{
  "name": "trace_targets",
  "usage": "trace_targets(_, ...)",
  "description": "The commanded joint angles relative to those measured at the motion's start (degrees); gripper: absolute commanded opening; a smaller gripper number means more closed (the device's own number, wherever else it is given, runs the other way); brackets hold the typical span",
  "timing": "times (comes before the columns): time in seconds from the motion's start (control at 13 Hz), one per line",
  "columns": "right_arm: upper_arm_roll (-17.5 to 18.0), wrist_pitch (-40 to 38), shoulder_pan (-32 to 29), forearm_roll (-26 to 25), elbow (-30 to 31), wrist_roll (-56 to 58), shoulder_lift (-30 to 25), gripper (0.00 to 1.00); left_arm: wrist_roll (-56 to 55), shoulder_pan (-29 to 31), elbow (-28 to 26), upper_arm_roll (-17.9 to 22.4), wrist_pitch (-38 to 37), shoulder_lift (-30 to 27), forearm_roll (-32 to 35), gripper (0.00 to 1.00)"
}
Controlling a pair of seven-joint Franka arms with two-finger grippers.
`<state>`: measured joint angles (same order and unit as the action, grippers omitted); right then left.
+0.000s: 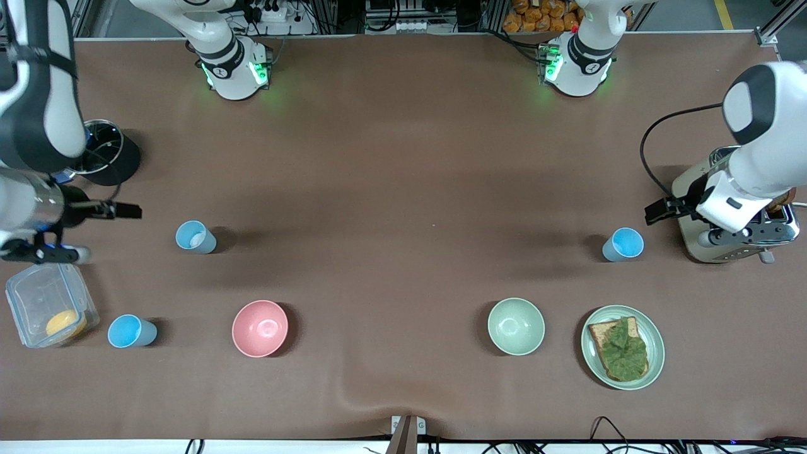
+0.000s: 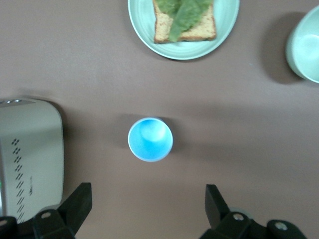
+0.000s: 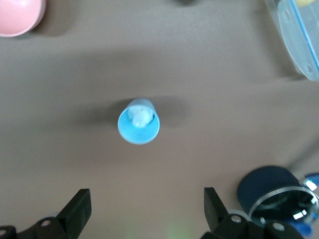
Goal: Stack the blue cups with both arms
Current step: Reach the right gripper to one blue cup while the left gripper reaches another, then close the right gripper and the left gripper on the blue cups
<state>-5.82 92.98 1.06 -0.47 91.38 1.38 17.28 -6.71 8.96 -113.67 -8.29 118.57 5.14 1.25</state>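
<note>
The blue cups need to be stacked, so my right gripper will next grab the paler cup with the whitish inside by its rim (image 1: pixel 195 224) (image 3: pixel 138 143).
Three blue cups stand upright on the brown table. A paler cup (image 1: pixel 195 237) with a whitish inside stands toward the right arm's end and shows in the right wrist view (image 3: pixel 139 124). A brighter cup (image 1: pixel 131 331) stands nearer the front camera, beside a clear container. A third cup (image 1: pixel 623 244) stands toward the left arm's end, beside the toaster, and shows in the left wrist view (image 2: pixel 150 139). My right gripper (image 1: pixel 120 210) (image 3: pixel 147 204) is open and empty, up above the paler cup. My left gripper (image 1: pixel 659 211) (image 2: pixel 148 204) is open and empty above the third cup.
A pink bowl (image 1: pixel 260 328) and a pale green bowl (image 1: pixel 516 326) sit nearer the front camera. A plate (image 1: pixel 657 350) holds toast with lettuce. A toaster (image 1: pixel 737 243) stands under the left arm. A clear container (image 1: pixel 38 293) and a black pot with a glass lid (image 1: pixel 104 148) stand at the right arm's end.
</note>
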Motion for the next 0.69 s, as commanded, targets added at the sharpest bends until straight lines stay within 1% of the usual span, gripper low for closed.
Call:
trace_targets(0.0, 0.81, 9.20, -1.24, -2.25, 8.87, 0.46, -1.46, 1.00, 1.88, 1.41, -4.11, -0.23, 4.91, 0.56, 1.73, 1.00)
trace_targets(0.15, 0.81, 16.85, -1.32, -2.96, 13.80, 1.77, -0.59, 1.00, 1.70, 1.41, -4.28, -0.23, 7.01, 3.02, 1.74, 1.00)
trace_targets(0.38, 0.90, 28.63, -2.46, -2.96, 20.84, 4.33, 1.43, 1.00, 2.05, 2.81, -6.03, -0.23, 12.28, 6.54, 1.74, 1.00)
trace_targets(0.62, 0.90, 32.53, -4.39, -2.87, 21.73, 8.01, 5.21, 1.00, 2.66, 4.65, -7.09, -0.23, 18.69, 10.23, 1.74, 1.00)
